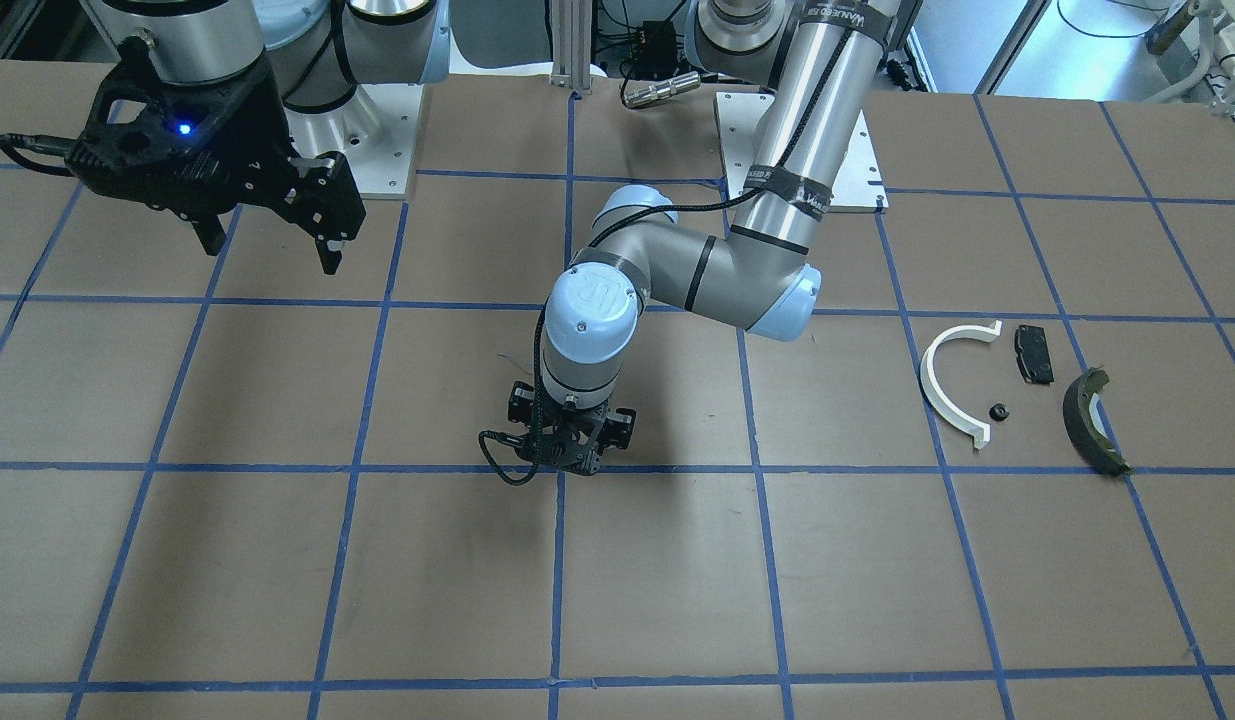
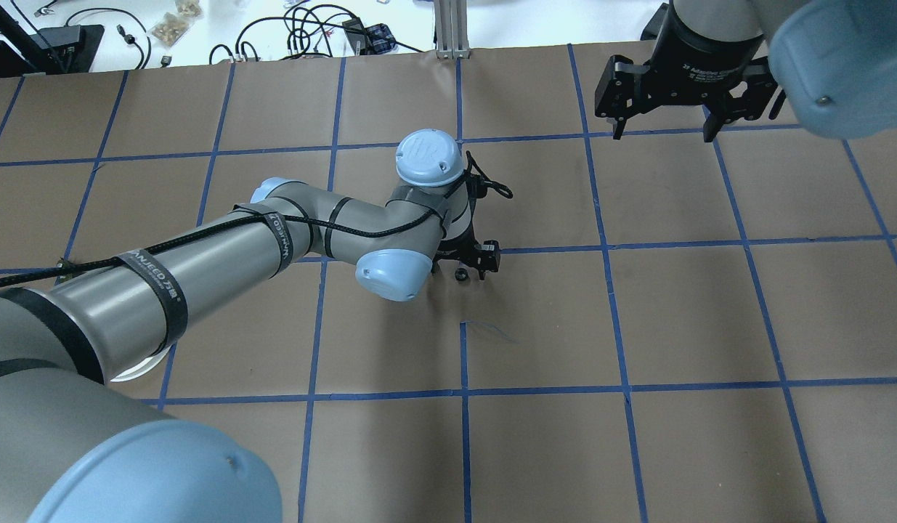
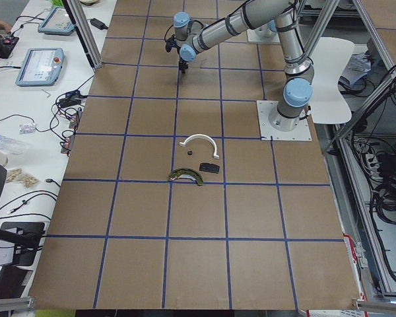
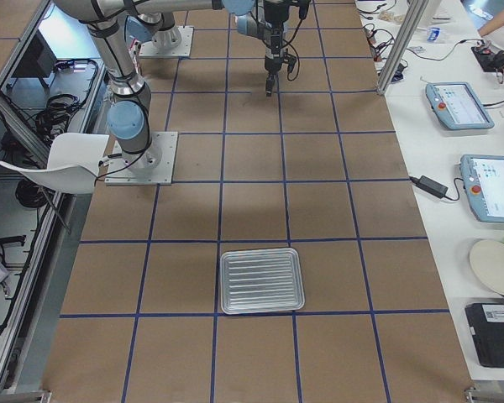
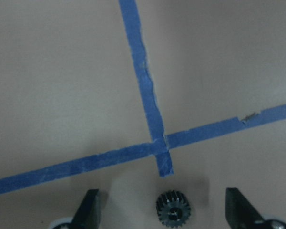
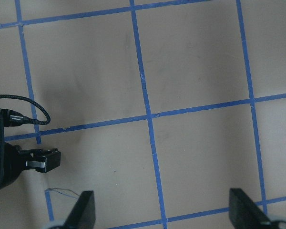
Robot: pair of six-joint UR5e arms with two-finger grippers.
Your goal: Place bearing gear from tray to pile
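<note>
My left gripper grabs the bearing gear by its toothed rim [image 5: 165, 203] next, to move the gear to the pile.
The bearing gear [image 5: 173, 208], small, black and toothed, lies on the brown table beside a blue tape crossing, also seen in the overhead view [image 2: 460, 274]. My left gripper [image 5: 163, 199] is open, low over the table, one finger on each side of the gear and not touching it. In the front view my left gripper [image 1: 572, 462] hides the gear. The pile lies far off: a white half-ring [image 1: 952, 385], a black pad [image 1: 1034, 352], an olive curved shoe [image 1: 1092, 420] and a small black part [image 1: 998, 411]. My right gripper [image 2: 662, 132] is open and empty, held high.
A silver ribbed tray [image 4: 261, 280] lies on the table far from both arms, with nothing visible in it. Blue tape lines grid the brown table [image 2: 680, 312]. The left arm's wrist [image 1: 767, 290] hangs over the table's middle.
</note>
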